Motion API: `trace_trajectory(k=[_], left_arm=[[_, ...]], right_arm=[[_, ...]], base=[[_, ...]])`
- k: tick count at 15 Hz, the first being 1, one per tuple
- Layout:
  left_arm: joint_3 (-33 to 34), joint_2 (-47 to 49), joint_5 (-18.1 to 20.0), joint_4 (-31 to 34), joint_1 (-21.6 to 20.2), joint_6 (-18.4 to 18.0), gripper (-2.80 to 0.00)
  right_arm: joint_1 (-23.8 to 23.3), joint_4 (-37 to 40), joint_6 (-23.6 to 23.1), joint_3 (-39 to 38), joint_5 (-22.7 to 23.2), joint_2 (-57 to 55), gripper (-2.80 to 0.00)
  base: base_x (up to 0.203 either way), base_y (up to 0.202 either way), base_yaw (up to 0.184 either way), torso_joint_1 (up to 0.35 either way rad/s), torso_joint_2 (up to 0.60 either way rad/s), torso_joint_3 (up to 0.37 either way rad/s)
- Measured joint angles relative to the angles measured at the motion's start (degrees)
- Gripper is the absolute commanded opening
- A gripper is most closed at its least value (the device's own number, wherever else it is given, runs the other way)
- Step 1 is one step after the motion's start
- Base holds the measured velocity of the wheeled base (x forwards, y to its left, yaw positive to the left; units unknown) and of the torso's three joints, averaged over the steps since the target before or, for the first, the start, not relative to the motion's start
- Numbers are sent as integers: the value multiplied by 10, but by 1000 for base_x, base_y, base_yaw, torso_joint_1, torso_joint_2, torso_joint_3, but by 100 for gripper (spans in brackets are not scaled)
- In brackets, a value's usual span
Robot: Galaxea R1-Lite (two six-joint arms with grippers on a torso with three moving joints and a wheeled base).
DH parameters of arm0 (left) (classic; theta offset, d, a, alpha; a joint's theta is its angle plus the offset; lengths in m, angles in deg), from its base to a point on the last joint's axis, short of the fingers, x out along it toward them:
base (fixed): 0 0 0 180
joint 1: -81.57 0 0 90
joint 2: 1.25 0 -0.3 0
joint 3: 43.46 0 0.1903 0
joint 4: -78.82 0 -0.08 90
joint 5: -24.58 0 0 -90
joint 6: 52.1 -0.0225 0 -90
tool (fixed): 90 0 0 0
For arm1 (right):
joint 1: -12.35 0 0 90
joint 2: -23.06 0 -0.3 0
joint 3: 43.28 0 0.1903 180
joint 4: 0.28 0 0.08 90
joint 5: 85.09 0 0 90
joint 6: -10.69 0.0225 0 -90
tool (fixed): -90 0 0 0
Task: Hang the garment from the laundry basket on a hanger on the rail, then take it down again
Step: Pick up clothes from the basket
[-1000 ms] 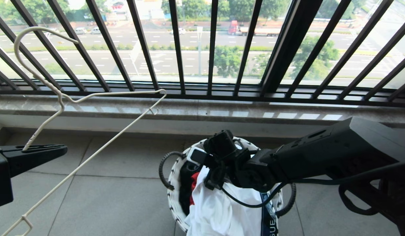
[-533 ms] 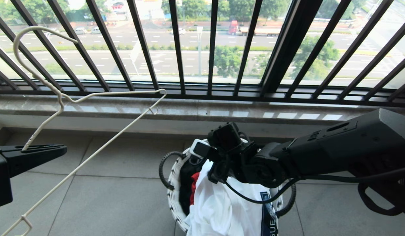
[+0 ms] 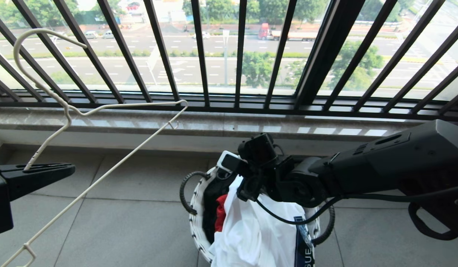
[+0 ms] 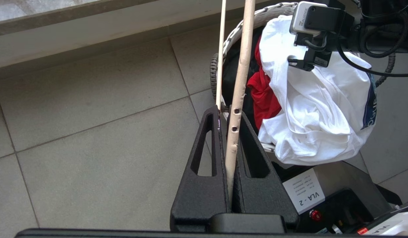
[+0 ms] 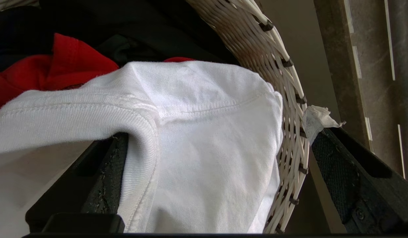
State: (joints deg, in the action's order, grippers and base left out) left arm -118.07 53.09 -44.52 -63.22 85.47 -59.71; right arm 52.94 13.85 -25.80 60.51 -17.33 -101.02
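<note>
Next, the right gripper picks up the white garment by its collar point(image 5: 141, 131), since the ribbed collar point(image 5: 137, 135) stands in a raised fold while the garment lies slack.
My left gripper point(image 4: 223, 112) is shut on one arm of the thin beige wire hanger point(image 4: 238, 92). It holds the hanger point(image 3: 102, 177) up at the left, hook toward the window. The white garment point(image 3: 251, 233) spills over the near rim of the white woven laundry basket point(image 3: 196, 222) on the floor. My right gripper point(image 5: 220, 135) is open at the basket's far side. One finger lies under the ribbed collar, the other outside the basket wall point(image 5: 289, 109), with the garment's shoulder point(image 5: 204, 138) between them. The rail is out of view.
A red cloth point(image 3: 220, 213) and dark clothes lie in the basket beside the garment. The black barred window railing point(image 3: 236, 55) and a stone sill point(image 3: 251, 126) run along the far side. Grey floor tiles point(image 3: 132, 222) spread left of the basket. My base with its label point(image 4: 304, 190) stands close behind it.
My right arm has lifted a little and shifted toward the window, and the top of the white garment has risen with it. The left gripper and hanger have stayed put.
</note>
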Motion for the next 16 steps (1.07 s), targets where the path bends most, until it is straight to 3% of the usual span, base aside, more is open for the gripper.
trace_trajectory(k=[1,16], left_arm=[[0,0,0,0,0,0,-280],[-1,-7,1,0,0,2,-280]], right_arm=[[-4,0,-1,5,0,-3,-280],[-8,3,13,-1,12,28,-280]], base=[[0,0,0,0,0,0],[0,0,0,0,0,0]])
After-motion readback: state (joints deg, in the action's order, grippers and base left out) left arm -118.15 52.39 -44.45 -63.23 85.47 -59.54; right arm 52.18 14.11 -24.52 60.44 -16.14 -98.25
